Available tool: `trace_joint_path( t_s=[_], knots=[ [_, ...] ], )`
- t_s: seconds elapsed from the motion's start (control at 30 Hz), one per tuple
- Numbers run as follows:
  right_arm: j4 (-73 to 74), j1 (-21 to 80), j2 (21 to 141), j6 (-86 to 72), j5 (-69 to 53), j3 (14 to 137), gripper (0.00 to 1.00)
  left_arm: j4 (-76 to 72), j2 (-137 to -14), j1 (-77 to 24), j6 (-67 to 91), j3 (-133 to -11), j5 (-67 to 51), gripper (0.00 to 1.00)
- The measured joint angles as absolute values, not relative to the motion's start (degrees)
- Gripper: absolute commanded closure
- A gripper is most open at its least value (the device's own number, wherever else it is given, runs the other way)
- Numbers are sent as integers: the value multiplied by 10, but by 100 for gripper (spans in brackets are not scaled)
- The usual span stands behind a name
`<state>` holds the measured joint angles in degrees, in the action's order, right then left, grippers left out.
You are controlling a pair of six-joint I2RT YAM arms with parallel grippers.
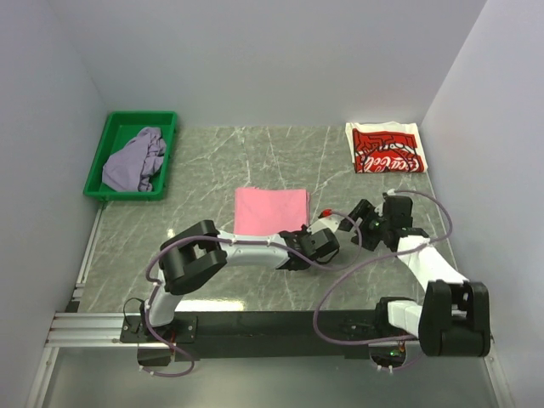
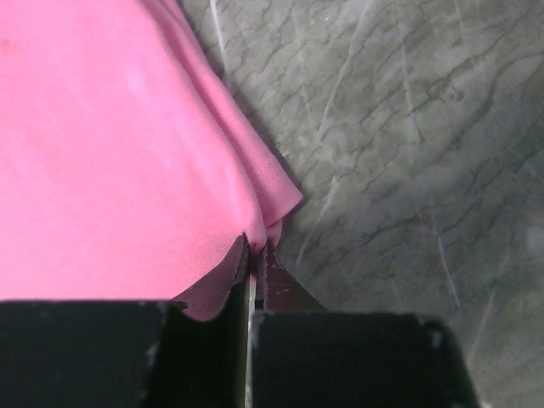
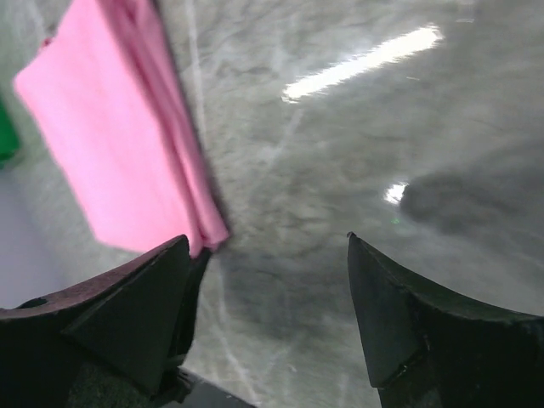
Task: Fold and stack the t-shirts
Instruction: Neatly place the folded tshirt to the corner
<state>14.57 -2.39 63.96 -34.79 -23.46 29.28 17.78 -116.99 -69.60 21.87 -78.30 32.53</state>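
Note:
My right gripper is to grab the folded pink t-shirt by its side edge (image 1: 307, 210) (image 3: 181, 138) next, with the layers together, and stack it on the white t-shirt.
The folded pink t-shirt (image 1: 270, 208) lies flat in the middle of the table. My left gripper (image 1: 304, 231) is at its near right corner. In the left wrist view the gripper (image 2: 257, 248) is shut on that corner of the pink cloth (image 2: 110, 144). My right gripper (image 1: 353, 219) hovers just right of the same corner. It stands open (image 3: 268, 240) over bare table, with the pink shirt (image 3: 110, 144) beside its left finger. A folded white t-shirt with a red Coca-Cola print (image 1: 387, 147) lies at the back right. The lavender-grey t-shirt (image 1: 136, 159) sits crumpled in a bin.
A green bin (image 1: 109, 161) stands at the back left and holds the lavender-grey shirt. Pale walls enclose the marble table (image 1: 212, 161) on the left, back and right. Both arms crowd the near right of the pink shirt.

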Motion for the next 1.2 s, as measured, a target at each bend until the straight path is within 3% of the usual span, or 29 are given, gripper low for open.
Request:
trace_joint_path(
  t_s=[0.37, 0.7, 0.83, 0.9, 0.93, 1.0, 1.03, 1.2],
  knots=[
    [-72, 56, 853, -459, -377, 298, 15, 161, -1087, -681, 248, -740, 301, 99],
    [-223, 169, 1027, -536, -433, 406, 20, 157, -1086, -679, 262, -739, 283, 99],
    [-191, 196, 1053, -514, -417, 452, 35, 154, -1086, -679, 265, -739, 278, 97],
    [-160, 201, 1060, -492, -409, 473, 60, 152, -1086, -678, 268, -739, 276, 90],
    [-140, 201, 1062, -481, -404, 483, 79, 152, -1085, -677, 269, -739, 274, 86],
    [-93, 201, 1064, -450, -395, 505, 95, 148, -1080, -675, 273, -737, 271, 74],
    [-62, 201, 1067, -428, -389, 522, 100, 148, -1075, -673, 277, -735, 267, 70],
    [61, 201, 1087, -324, -335, 625, 100, 149, -1019, -663, 300, -729, 240, 37]
  ],
)
